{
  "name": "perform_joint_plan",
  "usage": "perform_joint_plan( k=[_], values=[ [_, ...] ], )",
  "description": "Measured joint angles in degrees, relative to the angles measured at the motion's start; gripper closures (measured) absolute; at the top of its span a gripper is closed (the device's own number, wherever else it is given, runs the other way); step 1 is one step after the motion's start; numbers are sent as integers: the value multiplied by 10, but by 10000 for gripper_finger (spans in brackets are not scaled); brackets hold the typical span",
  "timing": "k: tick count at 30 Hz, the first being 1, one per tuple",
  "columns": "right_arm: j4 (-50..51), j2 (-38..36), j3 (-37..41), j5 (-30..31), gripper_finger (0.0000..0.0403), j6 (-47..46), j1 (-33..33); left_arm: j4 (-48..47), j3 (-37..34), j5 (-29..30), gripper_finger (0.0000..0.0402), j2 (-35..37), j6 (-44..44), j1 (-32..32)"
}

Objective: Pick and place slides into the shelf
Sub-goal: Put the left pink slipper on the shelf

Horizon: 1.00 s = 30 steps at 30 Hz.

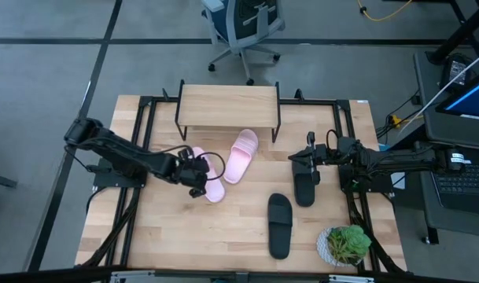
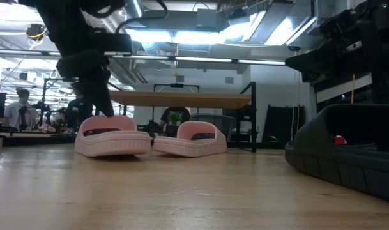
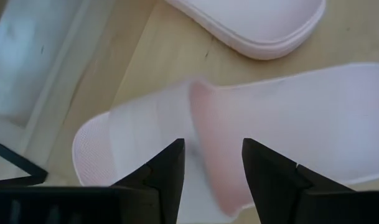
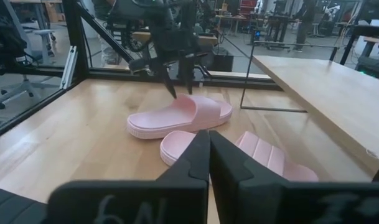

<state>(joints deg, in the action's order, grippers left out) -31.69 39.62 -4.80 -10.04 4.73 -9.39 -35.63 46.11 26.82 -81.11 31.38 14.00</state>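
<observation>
The pink slide needs to go on the shelf, so I should grab it next by its strap's edge (image 3: pixel 203 143) with my left gripper.
Two pale pink slides lie sole-down at the table's middle, one (image 1: pixel 213 186) (image 3: pixel 289 124) (image 4: pixel 177 115) under my left gripper (image 1: pixel 198 171) (image 3: pixel 211 168) (image 4: pixel 180 84), the other (image 1: pixel 241 156) (image 4: pixel 264 155) just right of it. My left gripper is open and points down over the first slide's strap. Two black slides (image 1: pixel 304 189) (image 1: pixel 280 226) lie sole-down further right. My right gripper (image 1: pixel 298 161) (image 4: pixel 208 155) is shut and hangs level over the far end of one black slide, pointing left. The shelf (image 1: pixel 227 106) (image 2: pixel 181 99) stands on its thin black legs at the far edge. My left gripper comes from above with its fingers (image 3: pixel 170 171) pointing down at the pink slide's strap (image 3: pixel 208 118), one on each side of the strap's edge. I cannot tell whether they touch it. The slide rests flat on the table.
A small potted plant (image 1: pixel 345 244) stands at the near right corner. A black metal frame (image 1: pixel 149 110) runs along the table's edges. Bare wood (image 1: pixel 192 236) lies near the front left. An office chair (image 1: pixel 243 27) stands beyond the far edge.
</observation>
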Motion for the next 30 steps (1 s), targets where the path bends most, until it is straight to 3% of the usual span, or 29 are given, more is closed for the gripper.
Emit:
perform_joint_plan(
  k=[30],
  values=[
    [11,0,0,0,396,5,0,-30,0,10,249,-22,0,-40]
  ],
)
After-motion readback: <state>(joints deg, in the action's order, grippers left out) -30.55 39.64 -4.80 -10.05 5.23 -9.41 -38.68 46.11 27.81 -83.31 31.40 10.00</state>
